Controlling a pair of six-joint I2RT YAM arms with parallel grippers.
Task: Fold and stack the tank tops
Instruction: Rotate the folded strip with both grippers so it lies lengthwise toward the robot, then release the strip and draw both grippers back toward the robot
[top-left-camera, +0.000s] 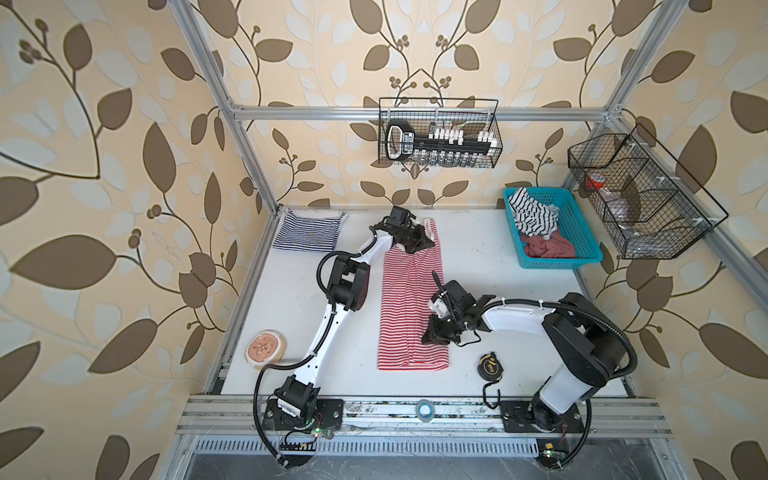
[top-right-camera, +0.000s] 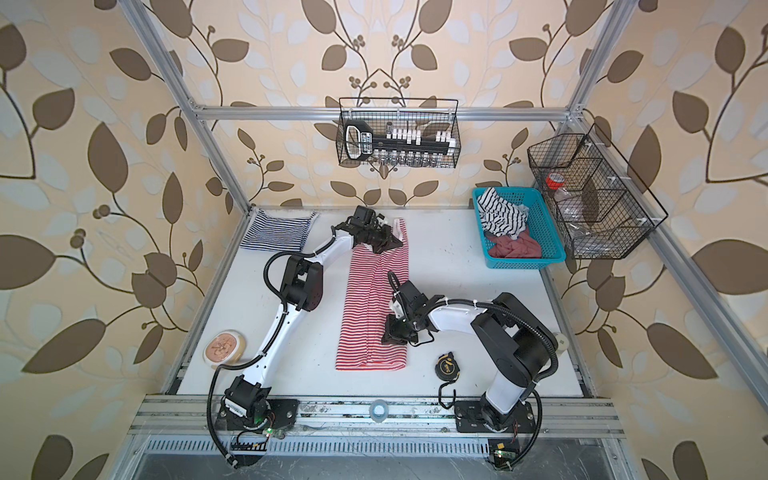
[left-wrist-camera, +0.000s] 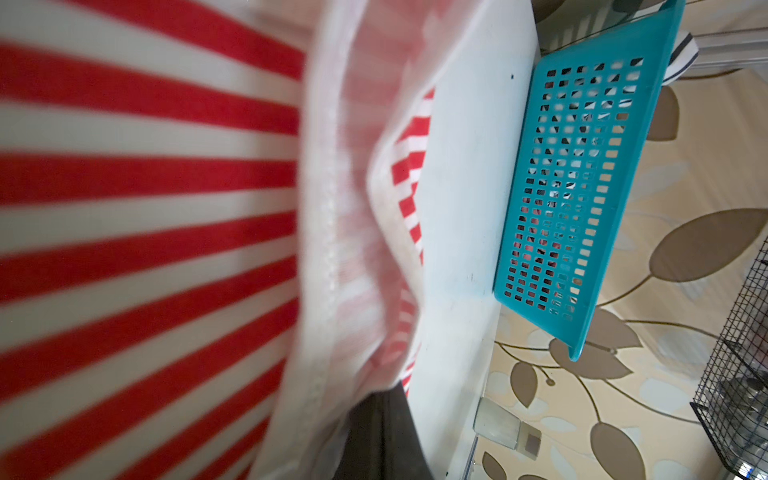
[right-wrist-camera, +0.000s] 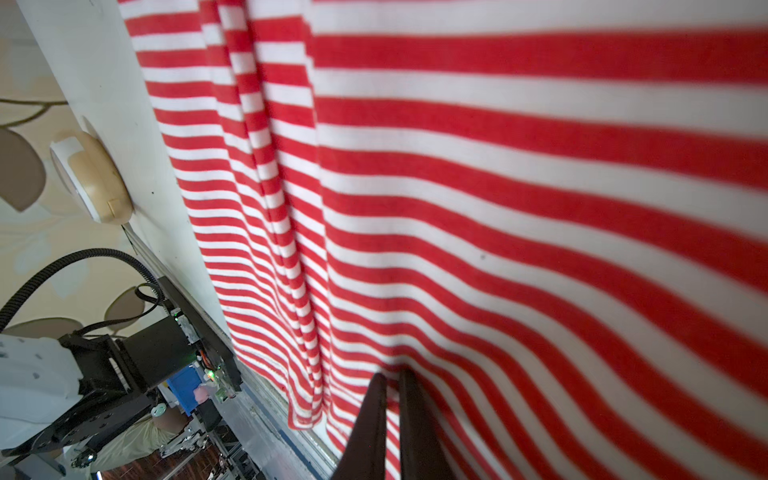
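Note:
The tank top's white trim rests on the striped strip (top-left-camera: 412, 278) and the tank top would remain folded, so my left gripper should release the trim.
The red-and-white tank top (top-left-camera: 411, 307) (top-right-camera: 374, 307) lies folded into a long narrow strip down the middle of the table. My left gripper (top-left-camera: 424, 243) (top-right-camera: 392, 243) is at its far strap end, shut on the cloth. In the left wrist view the white-trimmed cloth (left-wrist-camera: 332, 249) drapes over that gripper (left-wrist-camera: 374, 399) and hides most of it. My right gripper (top-left-camera: 432, 336) (right-wrist-camera: 390, 374) sits at the strip's right edge near the front, with its fingers a sliver apart and pinching the striped cloth (right-wrist-camera: 540, 208). The navy-and-white tank top (top-left-camera: 307, 235) (top-right-camera: 278, 232) lies folded at the back left corner.
A teal basket (top-left-camera: 557, 262) at the back right holds a black-and-white striped cloth (top-left-camera: 532, 216) and a reddish one. A tape measure (top-left-camera: 490, 368) lies front right and a round beige dish (top-left-camera: 266, 349) front left. A tape roll (top-left-camera: 424, 409) rests on the front rail. Wire baskets (top-left-camera: 640, 195) hang on the walls.

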